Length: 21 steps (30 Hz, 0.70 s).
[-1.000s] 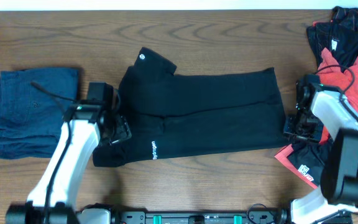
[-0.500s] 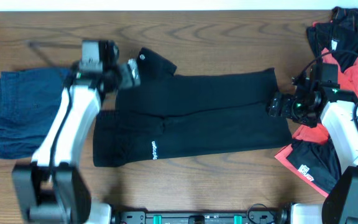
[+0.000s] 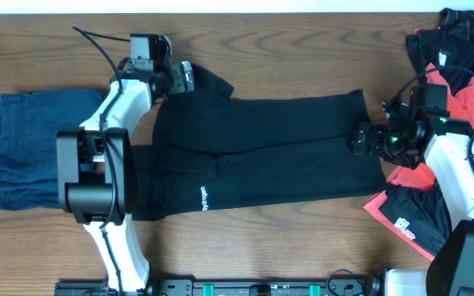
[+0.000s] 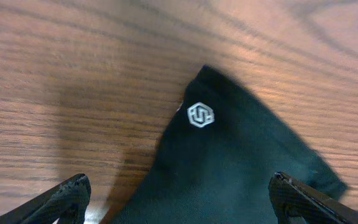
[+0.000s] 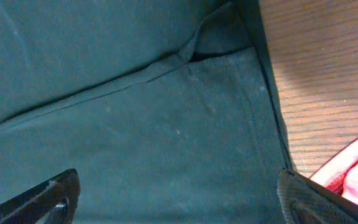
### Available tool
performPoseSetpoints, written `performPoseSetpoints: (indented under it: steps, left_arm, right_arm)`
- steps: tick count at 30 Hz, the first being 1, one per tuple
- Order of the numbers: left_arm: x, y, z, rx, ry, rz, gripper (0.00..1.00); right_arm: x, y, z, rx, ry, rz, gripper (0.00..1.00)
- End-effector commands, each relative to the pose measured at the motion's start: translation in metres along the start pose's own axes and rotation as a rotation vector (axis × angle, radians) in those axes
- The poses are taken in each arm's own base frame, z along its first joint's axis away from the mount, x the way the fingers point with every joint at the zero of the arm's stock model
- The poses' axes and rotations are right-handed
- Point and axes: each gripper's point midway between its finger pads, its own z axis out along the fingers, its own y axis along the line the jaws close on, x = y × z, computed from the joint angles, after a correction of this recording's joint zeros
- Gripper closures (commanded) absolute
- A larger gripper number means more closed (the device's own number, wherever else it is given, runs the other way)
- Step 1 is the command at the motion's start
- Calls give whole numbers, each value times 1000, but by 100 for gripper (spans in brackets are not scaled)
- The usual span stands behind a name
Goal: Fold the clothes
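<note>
My left gripper grips the black shirt near the white logo on the sleeve next, to fold the far side of the shirt over the near side.
A black shirt lies flat across the middle of the table, shoulders at the left, bottom hem at the right. A sleeve with a small white logo points to the back left. My left gripper is open and hovers over that sleeve, its fingers spread wide above the fabric. My right gripper is open over the shirt's bottom end, its fingers spread above the dark cloth and its hem seam.
A folded blue denim garment lies at the left. A pile of red and black clothes lies at the right edge, with pink cloth showing beside the black shirt's hem. Bare wood lies along the back.
My left arm has swung from the black shirt's left side up to the back sleeve. My right gripper has moved left from the pile onto the black shirt's bottom end.
</note>
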Motion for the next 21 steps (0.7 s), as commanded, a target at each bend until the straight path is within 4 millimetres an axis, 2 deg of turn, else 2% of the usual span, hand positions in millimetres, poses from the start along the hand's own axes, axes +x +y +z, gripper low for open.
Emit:
performPoseSetpoints:
  steps: [1, 3, 7, 8, 10, 13, 14, 17, 19, 21]
  left_arm:
    - [-1, 10, 10, -14, -1, 9, 7]
    - [4, 14, 16, -19, 14, 3, 10]
    - [18, 18, 23, -27, 59, -4, 34]
    - [19, 18, 23, -28, 65, -5, 43]
    - [21, 17, 23, -23, 75, -7, 66]
    - [26, 13, 23, 2, 95, -14, 89]
    - [27, 13, 23, 3, 99, -18, 93]
    - [26, 10, 19, 13, 102, -42, 94]
    - [23, 8, 14, 19, 97, -52, 94]
    - [19, 6, 8, 20, 88, -86, 94]
  right_arm:
    - [-1, 2, -4, -13, -11, -13, 1]
    - [-1, 2, -4, -13, -11, -12, 1]
    - [-1, 2, -4, -14, -12, -12, 1]
    - [-2, 2, -4, -14, -14, -13, 1]
    - [-3, 2, -4, -15, -19, -14, 1]
    - [-6, 2, -4, -16, -29, -18, 1]
    - [-7, 3, -4, -17, -35, -20, 1]
    - [-17, 4, -4, -20, -74, -33, 5]
    - [-33, 6, -6, -26, -139, -56, 11]
    - [-57, 7, -11, -14, -238, -78, 11]
